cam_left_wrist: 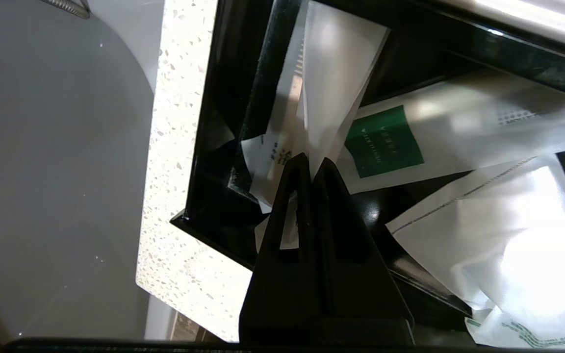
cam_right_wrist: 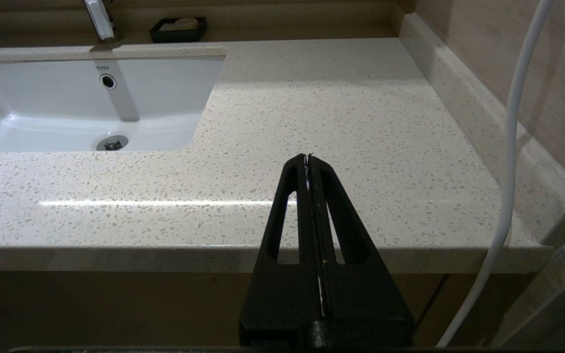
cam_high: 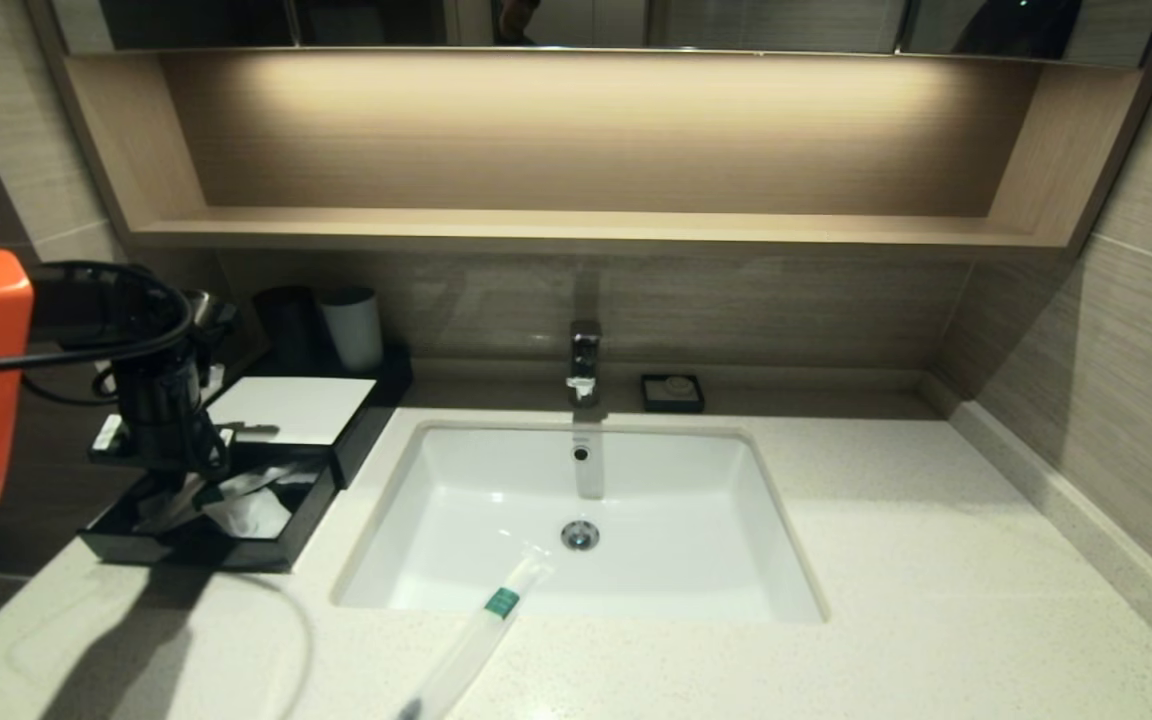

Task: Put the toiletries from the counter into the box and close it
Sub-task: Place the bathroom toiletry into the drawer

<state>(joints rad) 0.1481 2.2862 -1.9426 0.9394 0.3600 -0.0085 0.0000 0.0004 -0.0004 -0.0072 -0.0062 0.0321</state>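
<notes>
The translucent white sachet's held end is inside the drawer's front side, so it is time for my left gripper to let go. The sachet would settle inside.
The black box [cam_high: 366, 420] with its white top panel stands at the counter's [cam_high: 886, 560] back left, and its drawer [cam_high: 116, 545] is pulled out toward me. My left gripper [cam_left_wrist: 314, 162] hangs over the open drawer [cam_left_wrist: 214, 147], shut on the end of a translucent white sachet [cam_left_wrist: 334, 73] that reaches down inside. A second sachet [cam_left_wrist: 459, 132], with a green band, lies flat in the drawer. Another sachet [cam_high: 481, 630] with a green band lies across the sink's front rim. My right gripper [cam_right_wrist: 308, 157] is shut and holds nothing, in front of the counter's front edge [cam_right_wrist: 115, 252], right of the sink.
The white inset sink [cam_high: 696, 540] fills the middle of the counter, with the faucet [cam_high: 584, 362] and a small black soap dish [cam_high: 672, 392] behind it. A black cup [cam_high: 286, 325] and a white cup [cam_high: 351, 325] stand behind the box. A crumpled white bag [cam_left_wrist: 518, 245] also lies in the drawer.
</notes>
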